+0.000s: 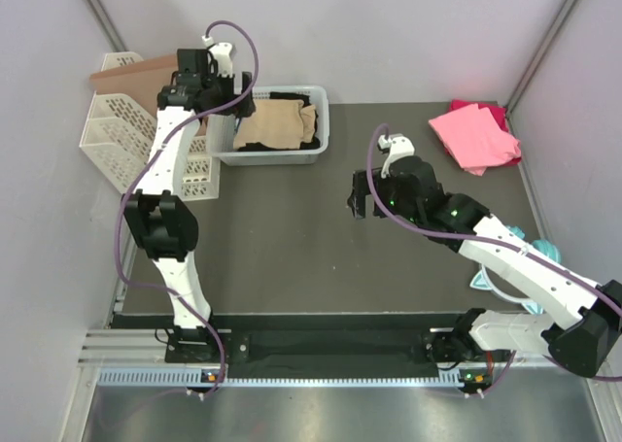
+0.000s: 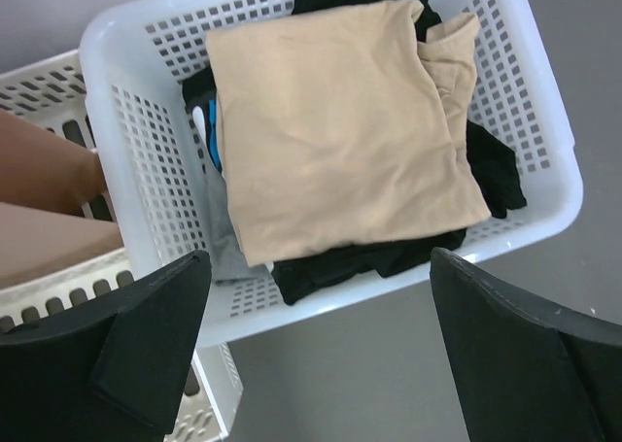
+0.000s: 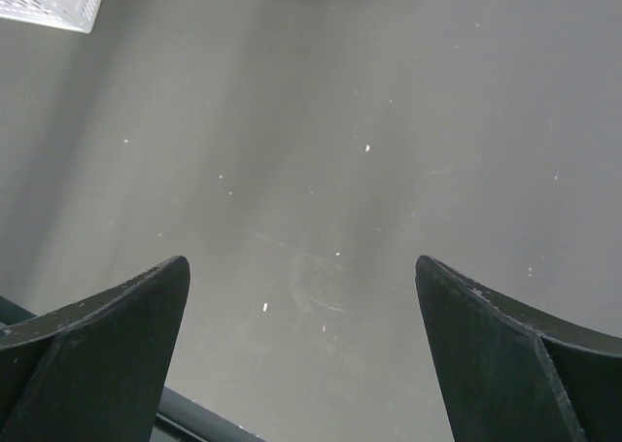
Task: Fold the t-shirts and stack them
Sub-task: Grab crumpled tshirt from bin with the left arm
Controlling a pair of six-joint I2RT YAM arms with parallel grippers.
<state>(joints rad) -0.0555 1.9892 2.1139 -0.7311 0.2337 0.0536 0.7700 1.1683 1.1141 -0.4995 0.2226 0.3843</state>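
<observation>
Next, the left gripper grabs the folded tan t-shirt by its left edge, and the rest stays free to spread on the mat for folding.
A folded tan t-shirt lies on top of dark clothes in a white perforated basket at the back of the table; it fills the left wrist view. A bright pink t-shirt lies over a darker magenta one at the back right corner. My left gripper hovers by the basket's left end, open and empty, its jaws wide apart above the basket's near wall. My right gripper hangs over the bare mat at the middle, open and empty.
A white lattice rack stands at the back left with a brown cardboard sheet on it. Black and grey clothes lie under the tan shirt. A teal object sits at the right edge under the right arm.
</observation>
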